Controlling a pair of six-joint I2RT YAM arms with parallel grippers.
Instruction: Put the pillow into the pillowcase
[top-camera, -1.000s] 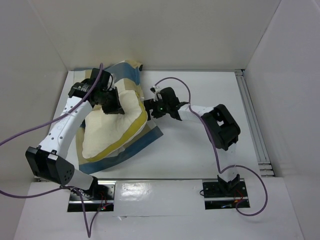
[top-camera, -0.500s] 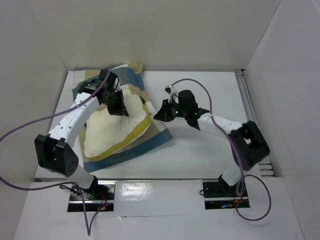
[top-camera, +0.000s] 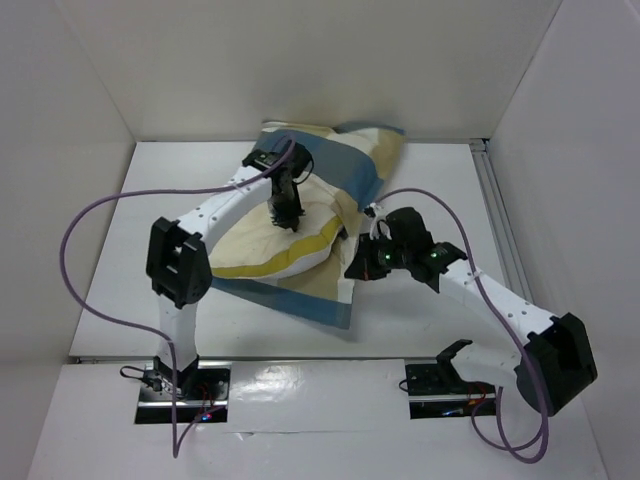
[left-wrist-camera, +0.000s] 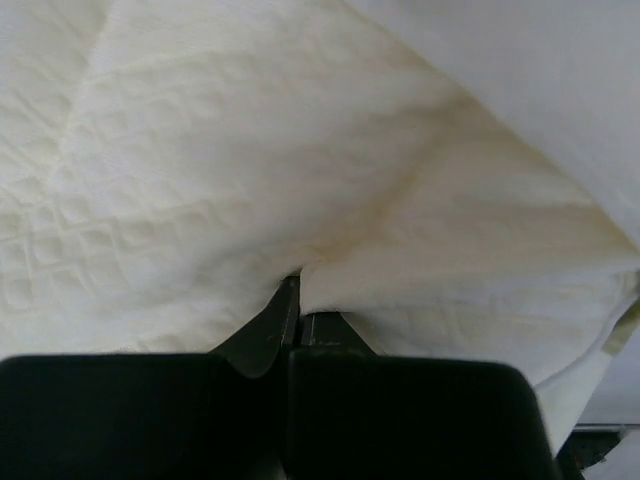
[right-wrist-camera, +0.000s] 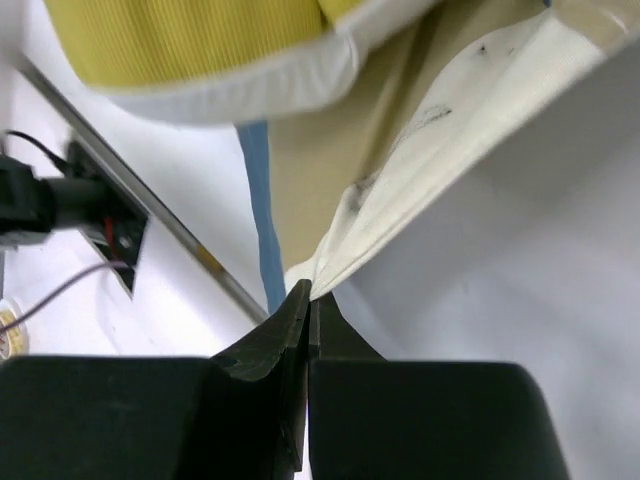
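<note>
Tan case shows between the yellow edge and the pale hem. The fold stays held for now, as it would settle short of the hem if my left gripper opened; I should move that gripper about 7 cm to the right first, then let go of the fold.
The cream pillow (top-camera: 262, 256) with its yellow edge lies mid-table, partly inside the blue, tan and cream checked pillowcase (top-camera: 345, 160). The case bunches up behind the pillow and spreads out under it toward the front. My left gripper (top-camera: 285, 216) points down onto the pillow's top and is shut on a fold of the pillow (left-wrist-camera: 330, 190); its fingertips meet at the left gripper (left-wrist-camera: 298, 300). My right gripper (top-camera: 358, 268) is shut on the pillowcase's pale hem (right-wrist-camera: 420, 150), pinched at the right gripper (right-wrist-camera: 311, 294). The yellow pillow edge (right-wrist-camera: 190, 40) sits above that hem.
A metal rail (top-camera: 505, 240) runs along the table's right side. White walls close in the left, back and right. The arms' base plates (top-camera: 445, 385) sit at the near edge. Purple cables loop over the left of the table (top-camera: 85, 260).
Both arms swung right and dragged pillow and pillowcase from the left to the middle. The right gripper closed on the pillowcase hem and pulled it toward the near right.
</note>
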